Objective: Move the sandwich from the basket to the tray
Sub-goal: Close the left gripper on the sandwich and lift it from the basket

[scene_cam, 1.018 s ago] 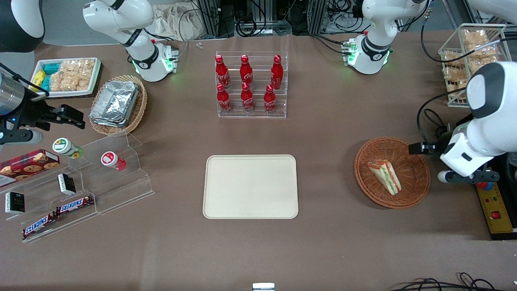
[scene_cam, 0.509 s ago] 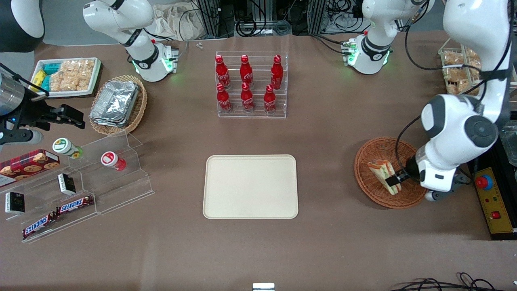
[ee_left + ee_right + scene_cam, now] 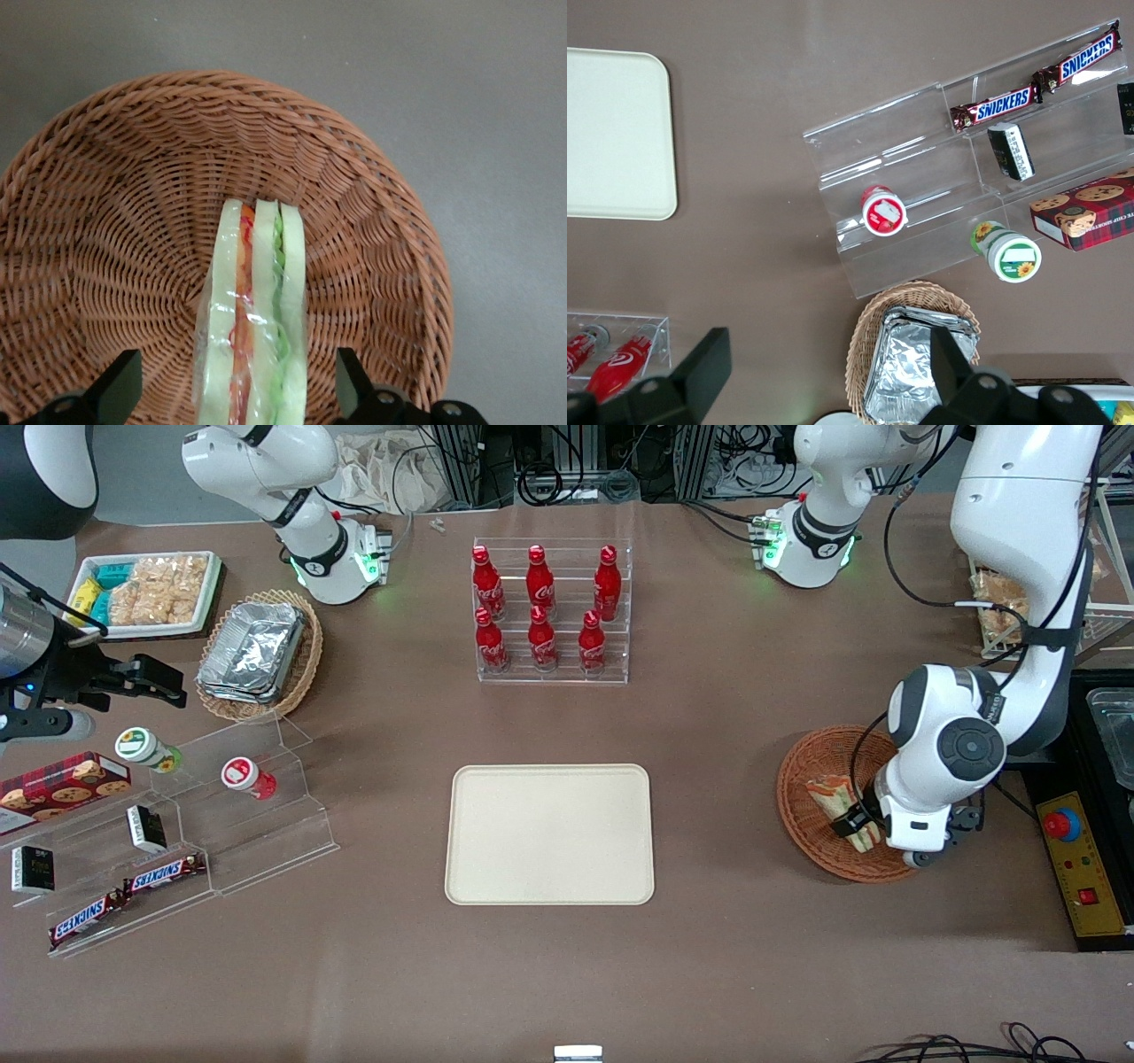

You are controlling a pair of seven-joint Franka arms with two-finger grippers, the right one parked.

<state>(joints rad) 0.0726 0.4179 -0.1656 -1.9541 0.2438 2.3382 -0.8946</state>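
Note:
My left gripper will next grab the sandwich, by its middle [image 3: 252, 390], to place the sandwich from the basket onto the tray.
The sandwich [image 3: 831, 794] is a wrapped white-bread wedge with orange-red and green layers. It lies in the round reddish-brown wicker basket [image 3: 812, 759] toward the working arm's end of the table. My left gripper [image 3: 853, 825] is low over the basket, at the sandwich's end nearer the front camera. In the left wrist view the gripper [image 3: 237, 376] is open, with one of its dark fingers [image 3: 120, 390] on each side of the sandwich [image 3: 252, 310] and a gap to each. The basket [image 3: 133, 177] fills much of that view, with bare table above and to the right. The cream-beige tray [image 3: 549, 834] lies bare at the table's middle and also shows in the right wrist view [image 3: 611, 133].
A clear rack of red bottles [image 3: 549, 613] stands farther from the front camera than the tray. A yellow control box [image 3: 1085, 877] lies beside the basket at the table's edge. Toward the parked arm's end are acrylic steps with snacks [image 3: 177, 841] and an oval basket of foil containers [image 3: 257, 651].
My left gripper has come down over the basket and now straddles the sandwich's near end. The sandwich and basket have not moved.

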